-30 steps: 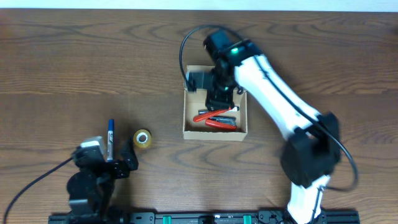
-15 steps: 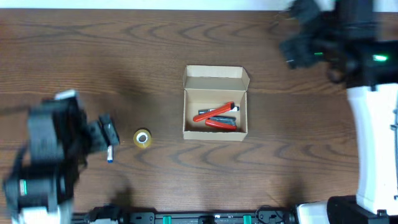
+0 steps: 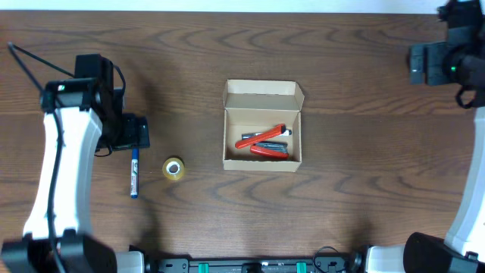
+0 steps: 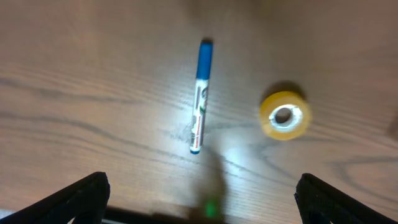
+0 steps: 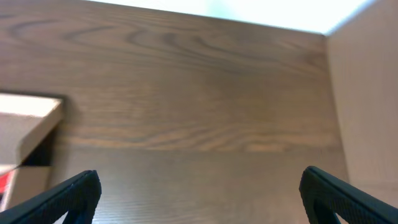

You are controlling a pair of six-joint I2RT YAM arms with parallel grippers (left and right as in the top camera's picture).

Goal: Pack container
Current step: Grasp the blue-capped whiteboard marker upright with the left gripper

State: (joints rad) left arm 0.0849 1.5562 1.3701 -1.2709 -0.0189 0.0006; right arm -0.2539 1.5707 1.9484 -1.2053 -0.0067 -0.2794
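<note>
The blue pen (image 3: 135, 173) needs to go lengthwise into the container, so my left gripper will next grab across its white body, fingers on the pen's long sides.
The container (image 3: 262, 97) is a small tan cardboard box in the middle of the table, open, with its flap folded back at the far side. Red-handled tools (image 3: 262, 142) lie inside it. A blue pen (image 3: 135, 173) and a yellow tape roll (image 3: 173, 169) lie on the table to its left. My left gripper (image 3: 135, 131) is open and empty, just above the pen. The left wrist view shows the pen (image 4: 200, 96) and the tape roll (image 4: 285, 115) ahead of the open fingers (image 4: 205, 199). My right gripper (image 3: 423, 64) is open and empty at the far right (image 5: 202, 199). The box corner (image 5: 28, 121) shows at the left of that view.
The dark wooden table (image 3: 364, 205) fills the views. Its far edge meets a white wall at the top (image 5: 249, 12). A black rail (image 3: 250, 265) runs along the near edge.
The right arm has pulled out of the box and swung to the far right. The left arm has risen from the near left edge and moved up beside the pen. Pen and tape lie unmoved.
</note>
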